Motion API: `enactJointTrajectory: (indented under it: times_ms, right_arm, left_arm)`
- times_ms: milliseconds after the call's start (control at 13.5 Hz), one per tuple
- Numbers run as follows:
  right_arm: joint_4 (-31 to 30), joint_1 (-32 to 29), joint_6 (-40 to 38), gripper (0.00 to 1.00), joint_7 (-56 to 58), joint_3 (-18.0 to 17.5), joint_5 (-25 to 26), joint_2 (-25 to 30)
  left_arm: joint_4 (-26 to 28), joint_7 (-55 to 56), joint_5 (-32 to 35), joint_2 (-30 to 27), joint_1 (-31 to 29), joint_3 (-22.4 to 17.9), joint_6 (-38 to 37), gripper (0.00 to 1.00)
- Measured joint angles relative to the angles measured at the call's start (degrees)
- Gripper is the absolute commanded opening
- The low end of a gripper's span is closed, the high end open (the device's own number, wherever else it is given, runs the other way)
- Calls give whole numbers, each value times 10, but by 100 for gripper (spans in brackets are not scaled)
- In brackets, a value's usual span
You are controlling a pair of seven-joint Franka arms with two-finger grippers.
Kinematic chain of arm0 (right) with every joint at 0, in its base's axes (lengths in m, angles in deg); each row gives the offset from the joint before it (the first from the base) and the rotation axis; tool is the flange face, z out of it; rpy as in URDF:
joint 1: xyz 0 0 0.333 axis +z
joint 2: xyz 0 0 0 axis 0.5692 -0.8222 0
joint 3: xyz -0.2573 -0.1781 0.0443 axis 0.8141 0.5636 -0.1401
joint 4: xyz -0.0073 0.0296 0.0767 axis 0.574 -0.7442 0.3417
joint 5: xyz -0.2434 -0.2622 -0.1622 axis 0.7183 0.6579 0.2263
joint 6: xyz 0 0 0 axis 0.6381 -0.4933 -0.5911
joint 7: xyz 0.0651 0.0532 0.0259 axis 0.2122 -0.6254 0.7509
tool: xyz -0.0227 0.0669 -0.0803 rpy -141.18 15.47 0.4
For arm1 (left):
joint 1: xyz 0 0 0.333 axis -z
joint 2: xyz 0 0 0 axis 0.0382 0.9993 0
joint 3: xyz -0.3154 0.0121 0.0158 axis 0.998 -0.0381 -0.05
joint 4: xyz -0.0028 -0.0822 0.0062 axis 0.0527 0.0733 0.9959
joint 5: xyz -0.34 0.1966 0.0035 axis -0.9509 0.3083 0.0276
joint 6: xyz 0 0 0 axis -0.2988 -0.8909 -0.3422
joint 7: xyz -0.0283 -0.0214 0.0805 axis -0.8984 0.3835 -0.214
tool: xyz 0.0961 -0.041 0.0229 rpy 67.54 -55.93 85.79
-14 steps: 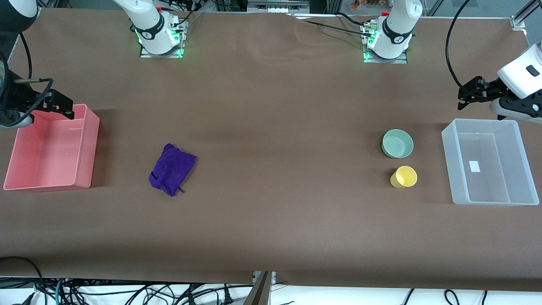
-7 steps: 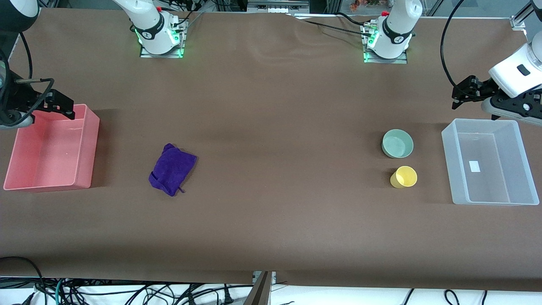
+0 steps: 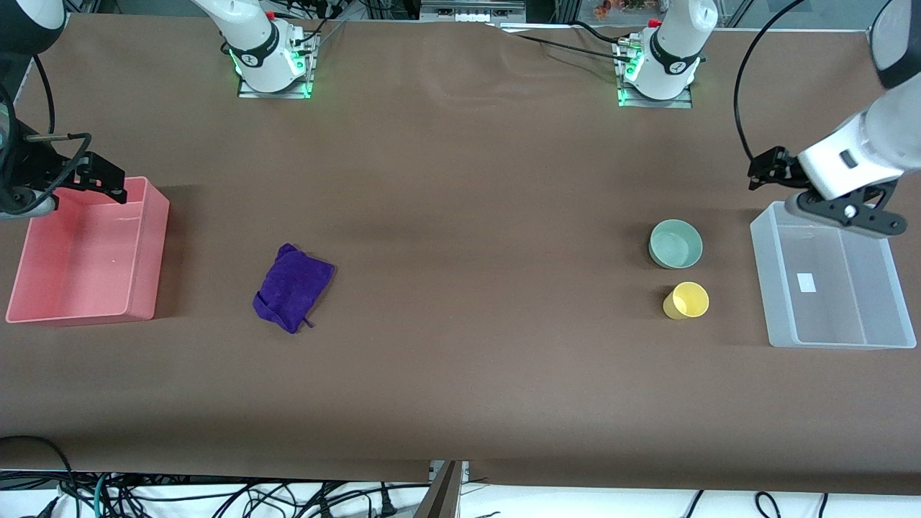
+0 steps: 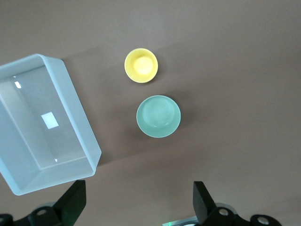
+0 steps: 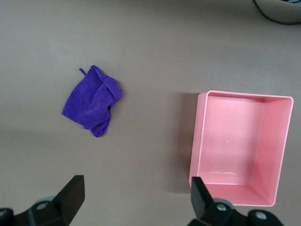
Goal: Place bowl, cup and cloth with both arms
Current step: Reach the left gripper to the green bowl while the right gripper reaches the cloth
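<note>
My left gripper grabs the mint-green bowl by its rim (image 3: 675, 221) next, to place the bowl in the clear plastic bin.
The mint-green bowl (image 3: 675, 244) (image 4: 159, 116) stands on the brown table toward the left arm's end. The yellow cup (image 3: 686, 300) (image 4: 140, 65) stands upright just beside it, nearer to the front camera. The purple cloth (image 3: 293, 287) (image 5: 92, 100) lies crumpled toward the right arm's end. My left gripper (image 3: 764, 171) (image 4: 138, 195) hangs open and empty over bare table between the bowl and the clear bin. My right gripper (image 3: 104, 180) (image 5: 136, 188) is open and empty over the rim of the pink bin, and that arm waits.
A clear plastic bin (image 3: 764, 248) (image 4: 70, 101) sits at the left arm's end, beside the bowl and cup. A pink bin (image 3: 151, 248) (image 5: 200, 141) sits at the right arm's end, beside the cloth. Both bins have nothing in them.
The left arm has come down a little, keeping its open gripper near the clear bin's corner. The right arm and all the objects have not moved.
</note>
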Motion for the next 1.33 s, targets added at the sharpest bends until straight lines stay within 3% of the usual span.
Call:
enactJointTrajectory:
  times_ms: [148, 444, 815, 963, 1333]
  right_arm:
    - [-1, 0, 0, 100, 0, 0, 0, -8]
    - [-2, 0, 6, 100, 0, 0, 0, -38]
    - [-53, 17, 91, 100, 2, -3, 0, -80]
    - [-66, 17, 104, 100, 2, -3, -1, -94]
    - [-118, 20, 214, 100, -42, -14, -56, -151]
  left_arm:
    - [21, 1, 0, 16, 0, 0, 24, 100]
    - [118, 3, 0, 17, -5, -1, 153, 100]
    - [313, 4, 0, 11, -22, -2, 411, 100]
    - [373, 4, 0, 11, -28, -2, 475, 100]
    - [410, 4, 0, 35, -28, -2, 531, 100]
